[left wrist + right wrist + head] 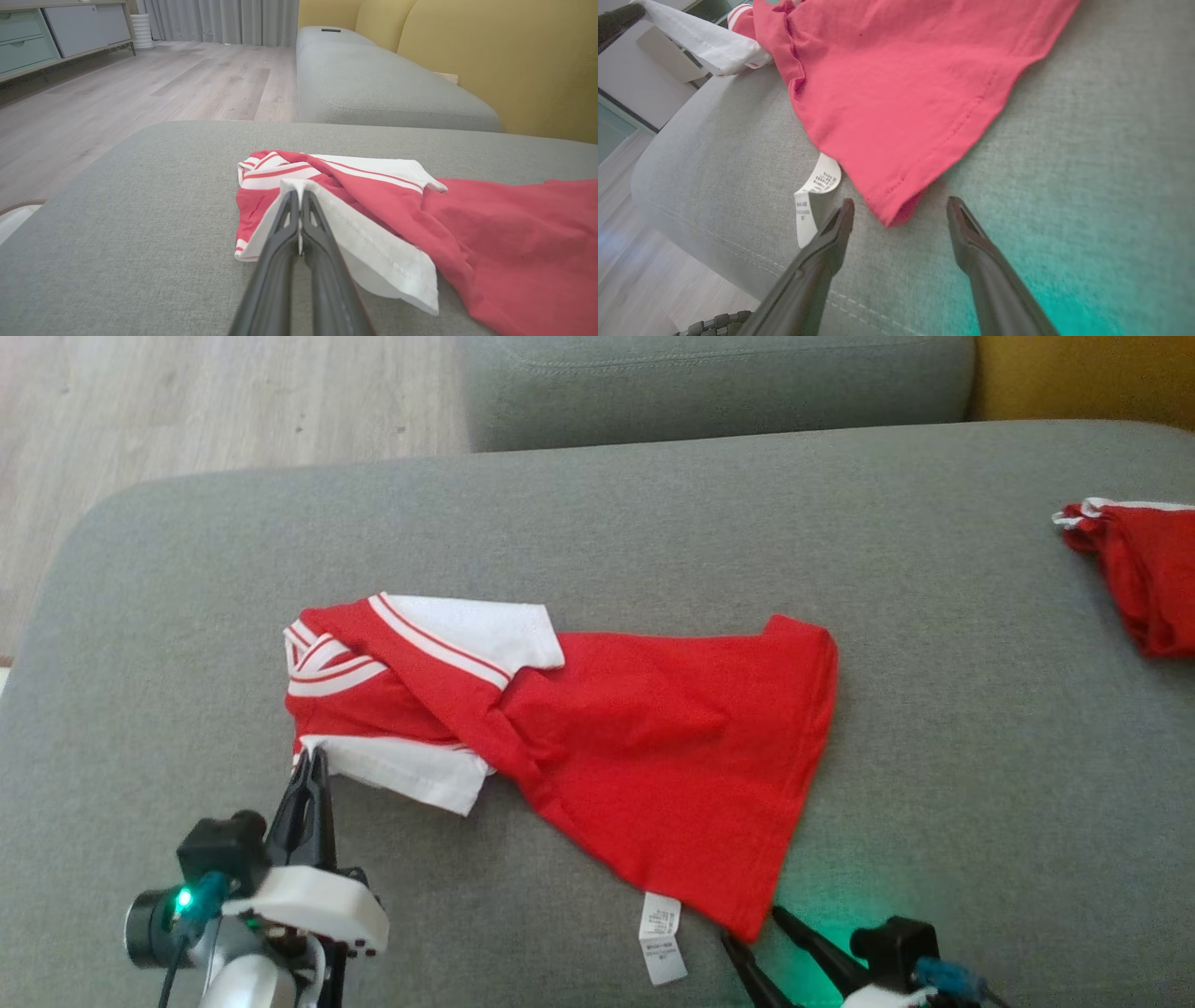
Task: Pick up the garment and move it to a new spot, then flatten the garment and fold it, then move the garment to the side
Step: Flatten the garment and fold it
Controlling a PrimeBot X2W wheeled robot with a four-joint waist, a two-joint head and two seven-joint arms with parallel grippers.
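Note:
The right gripper will next grab the red garment by its hem corner (745, 928) (893, 213), to spread the garment flat for folding.
A red garment (653, 747) with white sleeves and striped trim lies crumpled on the grey cushion (597, 523). My left gripper (311, 758) is shut on the edge of its near white sleeve (373, 247), the fabric pinched between the fingertips (299, 196). My right gripper (749, 926) stands open at the garment's lower hem corner (896, 214), with that corner lying between the two fingers, untouched. A white care label (661, 938) sticks out from under the hem beside the right gripper (901, 205).
Another red garment (1139, 569) with white trim lies at the cushion's right edge. A second grey sofa section (719, 383) and yellow backrest (504, 60) stand beyond. Wooden floor (187, 411) drops away on the left, near the cushion's rounded edge.

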